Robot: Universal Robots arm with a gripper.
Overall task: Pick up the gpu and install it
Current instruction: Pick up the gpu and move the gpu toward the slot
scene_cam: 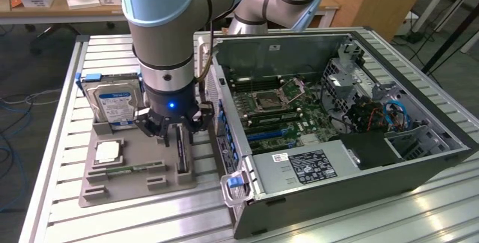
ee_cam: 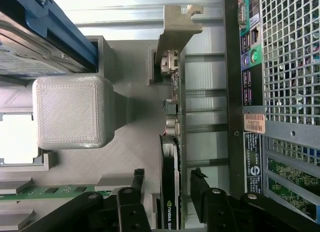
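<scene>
My gripper closes on the GPU next, since its fingers reach down on both sides of the GPU near its fan end [ee_cam: 169, 187], above the grey tray [ee_cam: 135, 157].
The gpu [scene_cam: 182, 159] is a thin dark card standing on edge in a slot of the grey holder tray [scene_cam: 131, 192], next to the open computer case [scene_cam: 337, 114]. My gripper [scene_cam: 176, 137] has come straight down over it. In the wrist view the gpu [ee_cam: 171, 142] runs edge-on, its silvery bracket [ee_cam: 175, 32] at the far end. The gripper [ee_cam: 167, 181] is open and straddles the card near its fan end. One of its black fingers [ee_cam: 138, 181] stands on each side, with a small gap to the card.
A silver hard drive [scene_cam: 112, 104] stands at the tray's back, with a pale square part [scene_cam: 109, 151] and a green memory stick [scene_cam: 127, 170] in front of it. The case's rear panel [ee_cam: 285, 67] runs close beside the gpu. A grey tray post [ee_cam: 70, 110] stands on the other side.
</scene>
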